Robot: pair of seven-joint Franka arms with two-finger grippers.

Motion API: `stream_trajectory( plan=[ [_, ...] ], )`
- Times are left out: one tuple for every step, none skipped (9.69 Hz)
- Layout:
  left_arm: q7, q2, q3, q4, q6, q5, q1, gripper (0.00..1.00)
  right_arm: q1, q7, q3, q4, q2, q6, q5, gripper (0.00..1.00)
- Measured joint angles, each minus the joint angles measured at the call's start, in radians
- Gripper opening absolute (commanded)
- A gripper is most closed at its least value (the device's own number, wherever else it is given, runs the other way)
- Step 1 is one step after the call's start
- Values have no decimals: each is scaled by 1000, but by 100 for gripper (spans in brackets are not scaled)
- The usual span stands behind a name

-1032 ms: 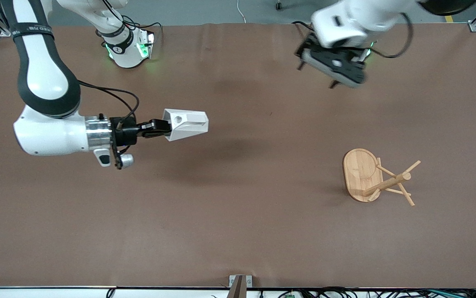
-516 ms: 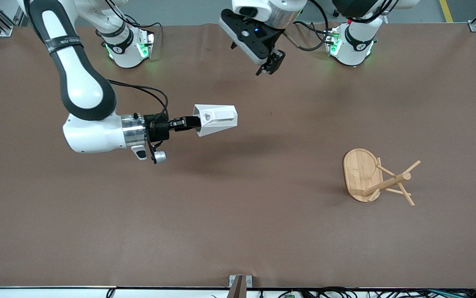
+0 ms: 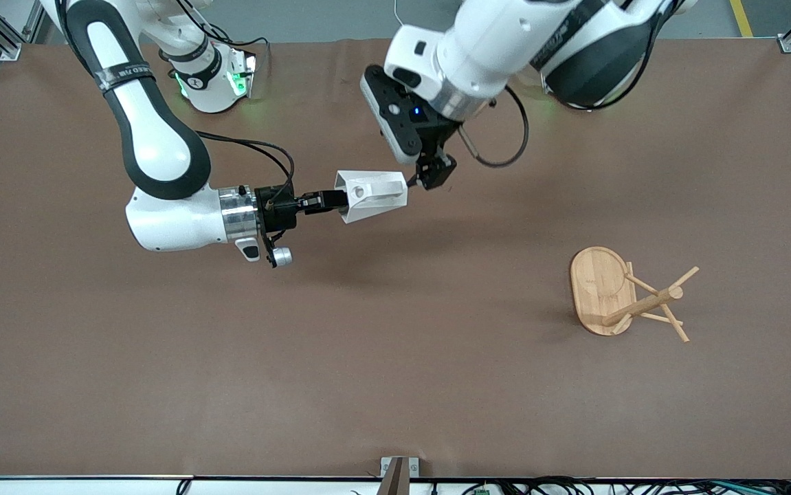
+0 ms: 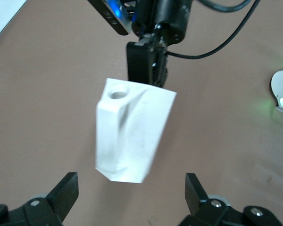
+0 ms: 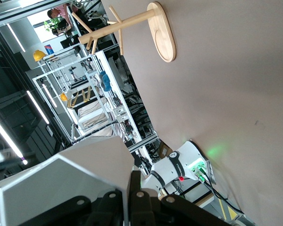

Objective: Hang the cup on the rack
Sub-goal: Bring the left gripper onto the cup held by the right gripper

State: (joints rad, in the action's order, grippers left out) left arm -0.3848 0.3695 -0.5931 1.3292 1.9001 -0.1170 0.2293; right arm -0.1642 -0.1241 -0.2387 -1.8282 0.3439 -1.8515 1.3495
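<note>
The white cup's pierced handle [image 4: 118, 94] should stay free for the rack, so I will grab the cup's end [image 4: 122, 172] opposite the hole with my left gripper.
The white faceted cup [image 3: 372, 194] hangs on its side in the air over the middle of the table, its pierced handle [image 4: 117, 94] turned up. My right gripper [image 3: 323, 201] is shut on the cup's wall at its rim end [image 5: 134, 200]. My left gripper [image 3: 429, 176] hovers at the cup's other end, open, one finger [image 4: 65, 193] to each side of the cup [image 4: 132, 136] and neither touching it. The wooden rack [image 3: 625, 297] stands on its oval base [image 3: 596, 283] toward the left arm's end of the table, nearer the front camera, and also shows as the rack [image 5: 132, 21].
The right arm's base [image 3: 211, 77] with green lights stands at the table's back edge. A small metal bracket [image 3: 398, 470] sits at the front edge. Brown table cover [image 3: 395, 371] lies bare between cup and rack.
The right arm has carried the cup toward the table's middle. The left arm has swung in from its own end and come down to the cup's free end, still open.
</note>
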Motion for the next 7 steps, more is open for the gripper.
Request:
stream_trajectory(
  plan=[
    [-24, 17, 0, -2, 1, 0, -4, 100, 0, 0, 0, 0, 0, 0, 0, 0],
    [-32, 29, -2, -3, 1, 0, -3, 100, -1, 0, -1, 0, 0, 0, 1, 0],
    [-42, 40, -3, -3, 1, 0, -1, 100, -1, 0, -1, 0, -1, 0, 1, 1],
    [-55, 52, -3, -3, 1, 0, 1, 100, -1, 0, -1, 0, -2, 0, 1, 1],
    [-85, 66, -3, -3, 1, 0, 3, 100, -1, 0, -1, 0, -2, 0, 1, 1],
    [-117, 79, -3, -3, 1, 0, 4, 100, -1, 0, -2, 0, -3, 0, 1, 1],
    [-136, 88, -5, -3, 1, 0, 4, 100, -1, 0, -3, 0, -6, 1, 2, 1]
  ],
)
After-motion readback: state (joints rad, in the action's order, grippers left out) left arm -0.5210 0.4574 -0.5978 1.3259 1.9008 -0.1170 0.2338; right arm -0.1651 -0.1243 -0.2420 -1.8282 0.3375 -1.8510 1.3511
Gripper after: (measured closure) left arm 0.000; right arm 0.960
